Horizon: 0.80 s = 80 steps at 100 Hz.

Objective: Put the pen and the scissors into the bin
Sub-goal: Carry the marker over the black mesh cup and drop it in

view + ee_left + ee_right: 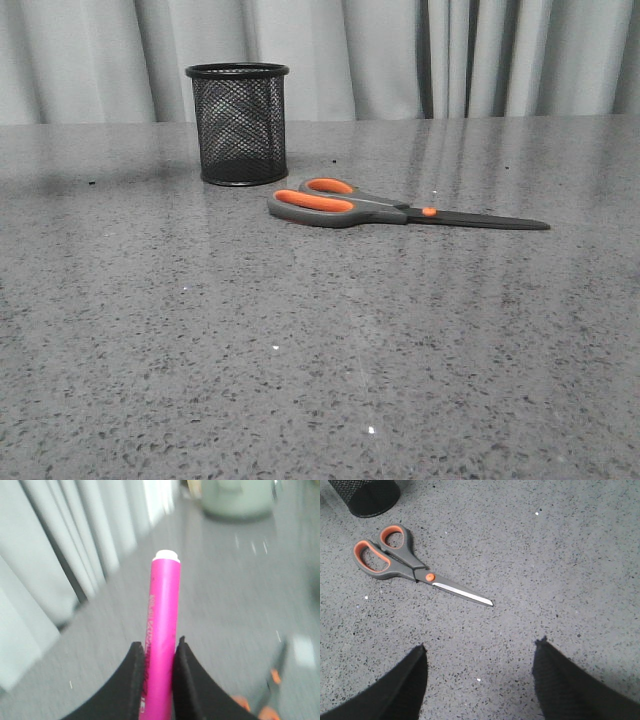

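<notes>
The left gripper needs to lower the magenta pen about 10 cm and move it about 9 cm across to the black mesh bin's opening [237,71] before it lets go. The pen hangs away from there and would miss the bin now.
The black wire-mesh bin [238,125] stands upright on the grey table. The scissors [380,207] lie flat just right of it, closed, orange-lined handles toward the bin, blades pointing right. In the right wrist view the scissors [400,560] lie beyond my open, empty right gripper [481,647], with the bin [365,495] at the frame corner. My left gripper [159,647] is shut on the magenta pen [162,625], white tip pointing away, held above the table. The scissors' orange handles [272,677] show blurred below it. Neither gripper shows in the front view.
Grey curtains [400,55] hang behind the table's far edge. In the left wrist view a pale rounded object [237,497] sits far off, blurred. The speckled grey tabletop [300,350] spreads in front of the scissors.
</notes>
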Each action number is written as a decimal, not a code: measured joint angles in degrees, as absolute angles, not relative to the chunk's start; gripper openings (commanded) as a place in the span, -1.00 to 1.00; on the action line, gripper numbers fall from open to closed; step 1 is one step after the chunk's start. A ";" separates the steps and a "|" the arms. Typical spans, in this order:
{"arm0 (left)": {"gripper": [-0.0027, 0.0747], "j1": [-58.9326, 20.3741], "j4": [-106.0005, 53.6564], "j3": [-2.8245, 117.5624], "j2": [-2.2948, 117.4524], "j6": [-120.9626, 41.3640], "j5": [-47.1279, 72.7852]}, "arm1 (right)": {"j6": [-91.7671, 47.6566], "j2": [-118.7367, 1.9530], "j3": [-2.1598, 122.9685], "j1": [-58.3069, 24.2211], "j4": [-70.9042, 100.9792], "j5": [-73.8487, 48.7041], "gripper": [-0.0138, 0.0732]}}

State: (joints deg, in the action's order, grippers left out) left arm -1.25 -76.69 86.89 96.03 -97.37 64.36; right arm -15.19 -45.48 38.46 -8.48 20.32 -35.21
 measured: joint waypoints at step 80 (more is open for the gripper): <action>-0.72 -12.54 -80.80 86.97 109.59 -97.48 44.98 | -15.19 -45.48 38.46 -8.48 20.28 -37.67 0.27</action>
